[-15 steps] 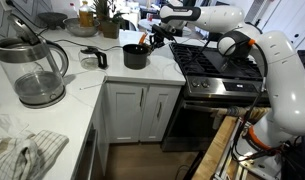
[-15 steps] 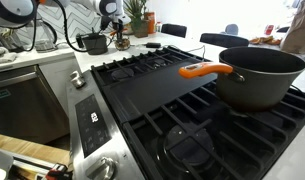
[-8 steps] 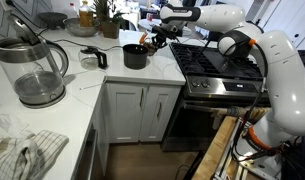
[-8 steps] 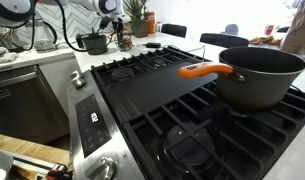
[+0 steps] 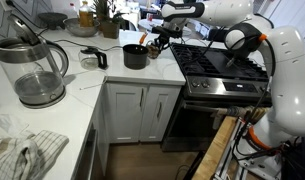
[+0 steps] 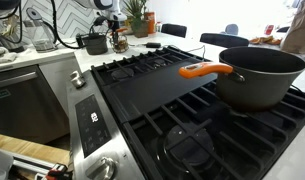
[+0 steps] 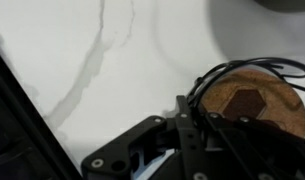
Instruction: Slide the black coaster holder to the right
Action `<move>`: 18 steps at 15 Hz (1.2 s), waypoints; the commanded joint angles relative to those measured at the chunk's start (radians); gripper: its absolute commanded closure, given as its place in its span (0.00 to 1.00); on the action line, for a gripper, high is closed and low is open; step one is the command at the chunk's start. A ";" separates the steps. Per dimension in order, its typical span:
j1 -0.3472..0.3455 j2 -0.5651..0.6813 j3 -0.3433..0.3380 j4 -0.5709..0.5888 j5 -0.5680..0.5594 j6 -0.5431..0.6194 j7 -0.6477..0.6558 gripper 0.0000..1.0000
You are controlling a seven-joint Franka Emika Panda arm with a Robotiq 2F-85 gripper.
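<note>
The black coaster holder (image 7: 250,100) should stay held in my gripper until I've slid it about 17 cm toward the stove's edge, as white counter now separates its wire rim (image 7: 282,60) from the stove. It's too early to let go.
The black coaster holder (image 7: 250,100) is a low round wire holder with tan-brown coasters inside. It stands on the white counter by the stove, and it shows in both exterior views (image 5: 152,49) (image 6: 119,43). My gripper (image 7: 184,122) hangs just above and beside the holder's rim, with its fingers drawn together. The fingers are closed on the wire. In both exterior views the gripper (image 5: 156,37) (image 6: 110,16) comes down over the holder from above.
A larger black pot (image 5: 135,57) with an orange utensil stands right next to the holder, also seen in an exterior view (image 6: 93,43). A glass kettle (image 5: 34,70), a black-handled cup (image 5: 94,58), the stove (image 5: 220,62) and a big pot (image 6: 254,72) on it are nearby.
The arm has moved a little across the counter and swung slightly. The coaster holder seems to have shifted a small way along the counter. The pot has not moved.
</note>
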 commanded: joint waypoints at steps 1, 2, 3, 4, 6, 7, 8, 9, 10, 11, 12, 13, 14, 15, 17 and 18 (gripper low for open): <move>0.026 -0.168 -0.018 -0.233 -0.018 0.014 0.000 0.98; 0.027 -0.195 -0.018 -0.273 -0.018 0.009 -0.005 0.98; 0.029 -0.226 -0.021 -0.316 -0.023 0.005 -0.009 0.98; 0.015 -0.256 -0.002 -0.358 -0.045 0.005 -0.005 0.98; 0.017 -0.317 -0.008 -0.449 -0.065 0.013 -0.006 0.98; 0.017 -0.344 -0.009 -0.490 -0.075 0.015 -0.005 0.98; 0.017 -0.367 -0.011 -0.525 -0.086 0.014 -0.001 0.98; 0.015 -0.388 -0.011 -0.555 -0.095 0.016 -0.003 0.98; 0.014 -0.406 -0.012 -0.580 -0.102 0.016 0.000 0.98; 0.013 -0.421 -0.011 -0.601 -0.109 0.011 -0.001 0.98; 0.012 -0.434 -0.011 -0.618 -0.117 0.007 -0.001 0.98; 0.012 -0.443 -0.011 -0.630 -0.126 0.010 0.001 0.98; 0.011 -0.451 -0.010 -0.639 -0.131 0.008 -0.002 0.98; 0.009 -0.454 -0.008 -0.641 -0.134 0.004 -0.005 0.98; 0.010 -0.457 -0.006 -0.642 -0.141 -0.006 -0.003 0.98; 0.010 -0.457 -0.005 -0.639 -0.145 -0.009 -0.004 0.98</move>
